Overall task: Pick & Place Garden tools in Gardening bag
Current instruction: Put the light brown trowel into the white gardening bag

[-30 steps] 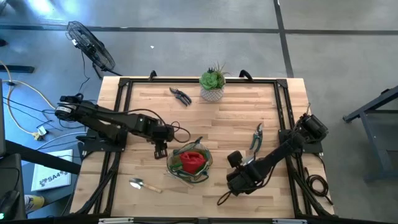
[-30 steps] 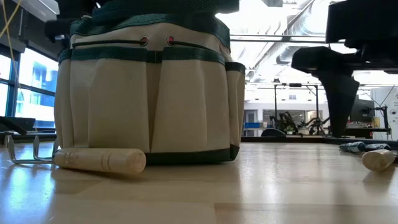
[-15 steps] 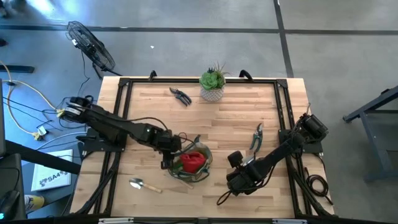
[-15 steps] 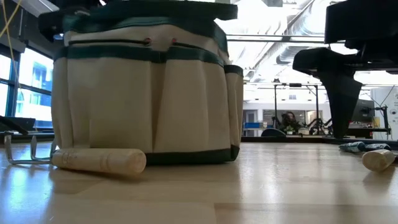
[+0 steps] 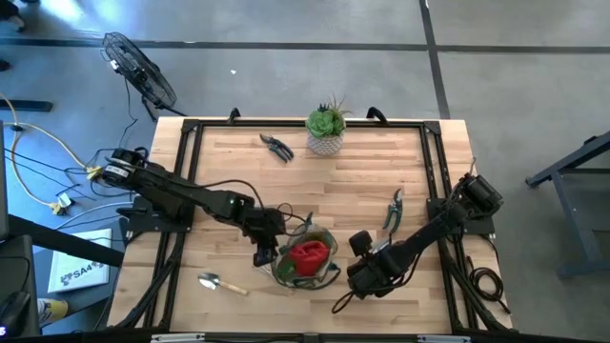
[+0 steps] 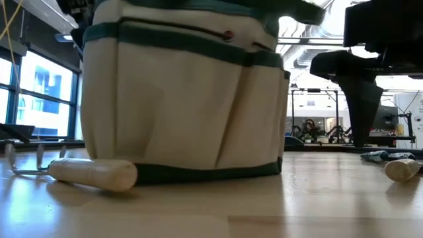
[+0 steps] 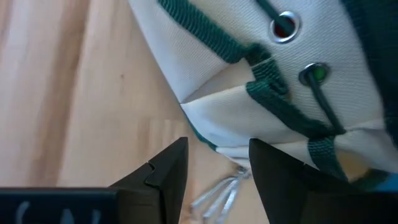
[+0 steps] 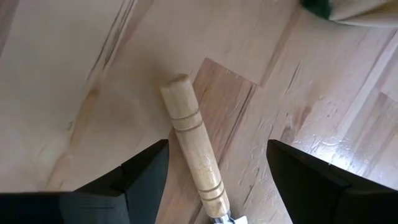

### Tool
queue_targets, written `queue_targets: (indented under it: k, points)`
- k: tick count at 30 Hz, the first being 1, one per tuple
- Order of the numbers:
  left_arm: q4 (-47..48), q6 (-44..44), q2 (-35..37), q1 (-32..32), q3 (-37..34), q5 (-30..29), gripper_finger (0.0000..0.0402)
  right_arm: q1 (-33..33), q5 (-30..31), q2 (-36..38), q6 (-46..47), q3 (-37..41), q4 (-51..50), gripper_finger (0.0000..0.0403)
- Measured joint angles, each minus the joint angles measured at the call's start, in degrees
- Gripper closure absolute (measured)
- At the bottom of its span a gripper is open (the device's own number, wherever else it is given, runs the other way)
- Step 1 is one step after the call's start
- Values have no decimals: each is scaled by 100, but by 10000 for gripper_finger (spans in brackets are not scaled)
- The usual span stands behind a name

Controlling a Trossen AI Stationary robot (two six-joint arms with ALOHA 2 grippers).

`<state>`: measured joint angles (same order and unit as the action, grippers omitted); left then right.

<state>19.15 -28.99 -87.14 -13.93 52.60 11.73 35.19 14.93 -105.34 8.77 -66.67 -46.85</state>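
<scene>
The right gripper picks up the wooden-handled trowel by its wooden handle (image 8: pixel 196 143) next, to get the trowel into the gardening bag.
The tan gardening bag (image 5: pixel 307 255) with green trim stands at the table's near middle and holds a red item (image 5: pixel 309 254). My left gripper (image 5: pixel 264 250) is open at the bag's left side, high on its wall (image 7: pixel 292 81). My right gripper (image 5: pixel 360 284) is open over a wooden-handled trowel (image 5: pixel 340 306). Its fingers stand on either side of the handle (image 8: pixel 193 155) without touching it. A wooden-handled pronged tool (image 5: pixel 221 284) lies flat at the bag's near left (image 6: pixel 92 173). My left gripper meets the bag's outer wall near the top (image 7: pixel 249 146) with its open fingers. One finger (image 7: pixel 280 180) lies against the cloth. The fingers come from the table's left, slanting down. The bag stands on the table and leans toward the right (image 6: pixel 185 99).
A green-handled pruner (image 5: pixel 393 210) lies at the right. Dark shears (image 5: pixel 276 148) and a succulent in a white pot (image 5: pixel 326 129) are at the far edge. Bare wood lies between them and the bag.
My left gripper has gone toward the table's right and near edges, against the bag's left side. The bag has slid toward the right along the table and now leans that way. The pronged tool's handle has shifted a little left in the low view.
</scene>
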Motion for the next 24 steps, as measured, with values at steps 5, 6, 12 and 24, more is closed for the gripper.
queue_targets:
  k: [5, 6, 12, 24]
  points:
    - [9, 2, 1, 2, 2, -20, 236, -57, -32, 0, -20, 0, -188, 141]
    - [44, 2, 1, 2, 2, -24, 236, -76, -32, 0, -33, 0, -214, 141]
    - [283, 4, 5, 2, 2, -31, 236, -88, -173, 0, -152, 163, 22, 141]
    - [544, 18, 44, 2, 9, -77, 236, -114, -468, 30, -144, 660, 796, 159]
